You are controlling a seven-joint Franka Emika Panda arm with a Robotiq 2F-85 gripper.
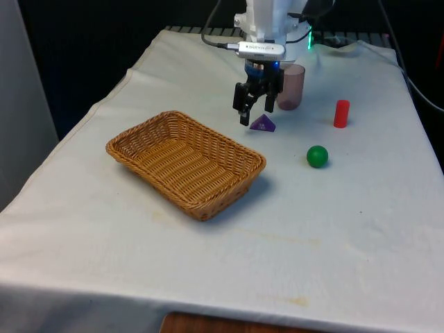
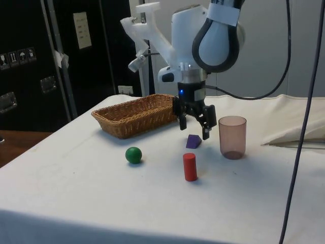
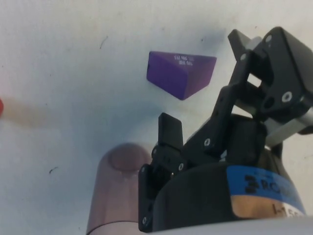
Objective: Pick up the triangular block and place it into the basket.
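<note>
The gripper grabs the purple triangular block [image 1: 262, 124] by the block's flat triangular ends next, to place it into the wicker basket.
The purple triangular block [image 1: 262, 124] lies on the white cloth past the far right corner of the wicker basket [image 1: 139, 133]. My gripper [image 1: 256, 114] hangs open just above the block, fingers pointing down and apart, holding nothing. From the side, the gripper [image 2: 194, 130] stands over the block [image 2: 193, 141], with the basket [image 2: 134, 116] beyond it. In the wrist view the block [image 3: 181, 73] lies on the cloth near the line between the two black fingers [image 3: 169, 128], untouched.
A translucent purplish cup [image 1: 290, 87] stands upright close behind the gripper. A red cylinder [image 1: 341, 114] stands at the front view's right of the block, and a green ball [image 1: 317, 156] lies nearer the camera. The basket holds nothing.
</note>
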